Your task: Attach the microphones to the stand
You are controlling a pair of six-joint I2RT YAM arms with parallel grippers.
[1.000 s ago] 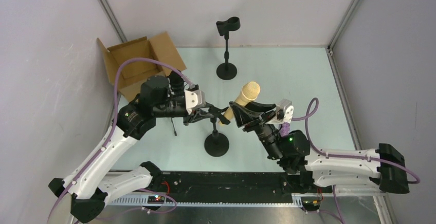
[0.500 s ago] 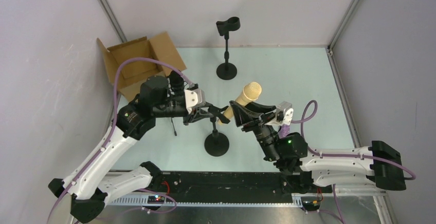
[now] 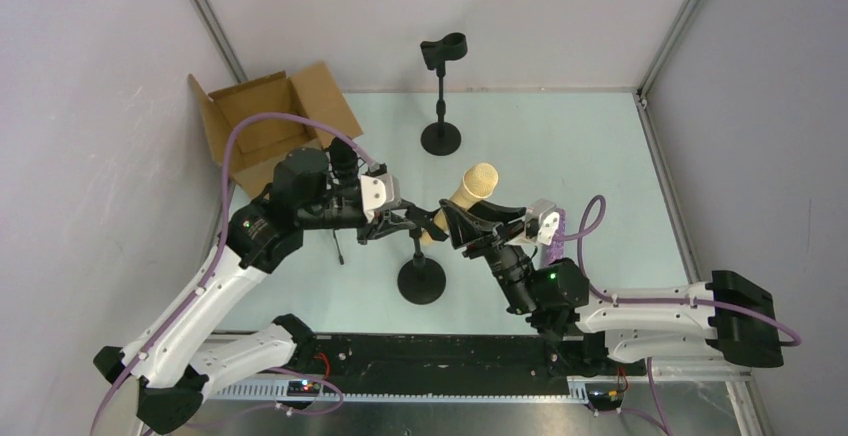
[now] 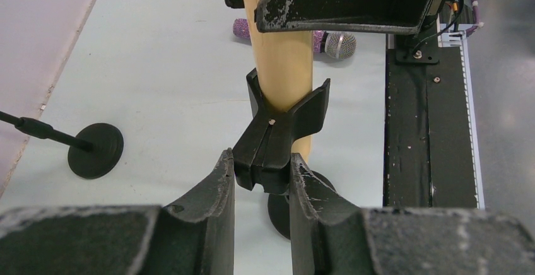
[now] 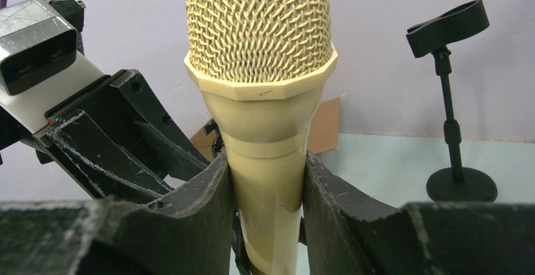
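The cream-beige microphone has its lower body between the prongs of the near stand's clip and would stay there if released. My right gripper releases the microphone now.
The cream-beige microphone is tilted, head up and away from me. My right gripper is shut on its body. The lower body sits between the prongs of the near stand's black clip. My left gripper is shut on the back of that clip and also shows in the top view. The near stand's round base is on the table below. The purple glitter microphone lies on the table beyond. The black microphone is out of view.
A second black stand with an empty clip stands at the back centre, also in the right wrist view. An open cardboard box sits at the back left. Walls close in on the left, back and right.
My right arm has shifted a little left and toward me with the cream microphone, moving its body further into the clip. The left gripper has stayed on the clip.
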